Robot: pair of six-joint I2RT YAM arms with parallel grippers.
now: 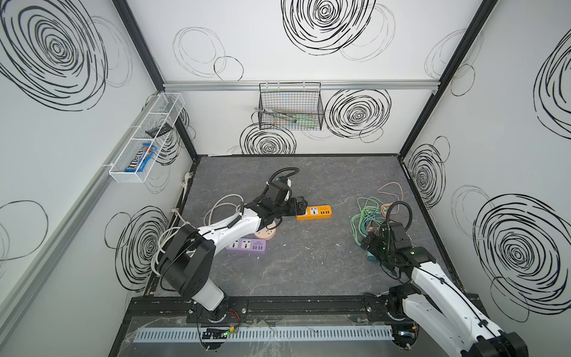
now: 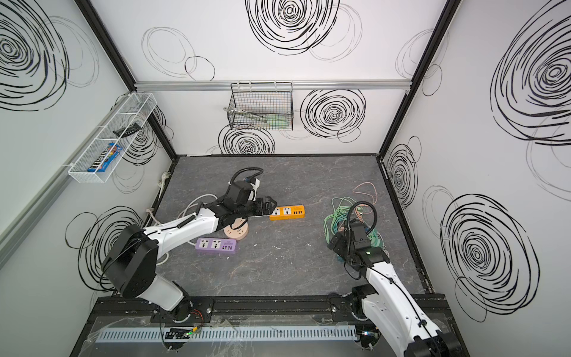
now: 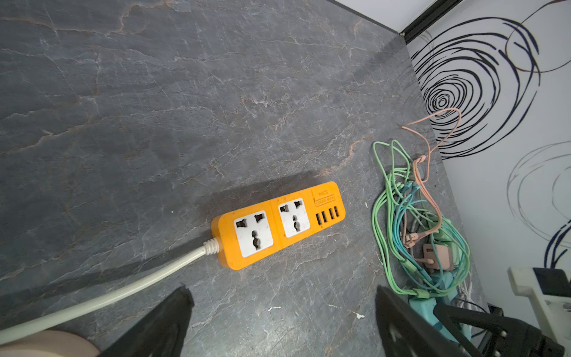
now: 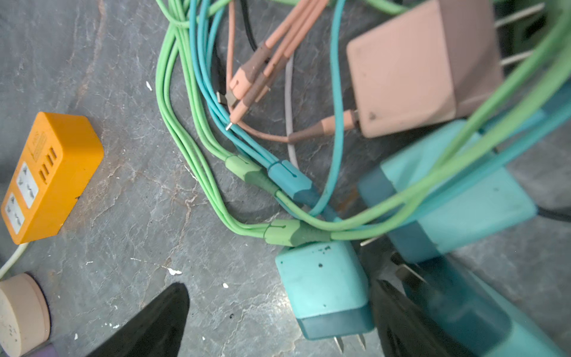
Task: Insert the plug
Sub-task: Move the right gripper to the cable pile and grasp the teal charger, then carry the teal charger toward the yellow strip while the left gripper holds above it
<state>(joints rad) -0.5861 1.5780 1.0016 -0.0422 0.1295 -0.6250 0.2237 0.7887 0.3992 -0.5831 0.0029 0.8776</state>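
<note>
The right gripper grips the teal plug (image 1: pixel 371 256) (image 4: pixel 324 287) across its sides near its prongs next, to leave the plug's opposite end for my left gripper.
An orange power strip (image 1: pixel 314 212) (image 2: pixel 287 212) lies mid-table, with two white sockets and a row of USB ports (image 3: pixel 278 224). My left gripper (image 1: pixel 301 205) (image 3: pixel 282 293) hovers over its corded end, open, with only bare table between the fingers. At the right, a small teal plug (image 4: pixel 324 287) with two metal prongs lies on the table at the edge of a cable tangle. My right gripper (image 1: pixel 369 244) (image 4: pixel 278 284) stands open around it. The plug sits close to one finger, with a wide gap to the other.
A tangle of green, teal and pink cables (image 1: pixel 370 213) with a pink charger (image 4: pixel 423 68) and a larger teal charger (image 4: pixel 448 191) fills the right side. A purple power strip (image 1: pixel 246 246) and a round peach hub (image 1: pixel 267 234) lie under the left arm.
</note>
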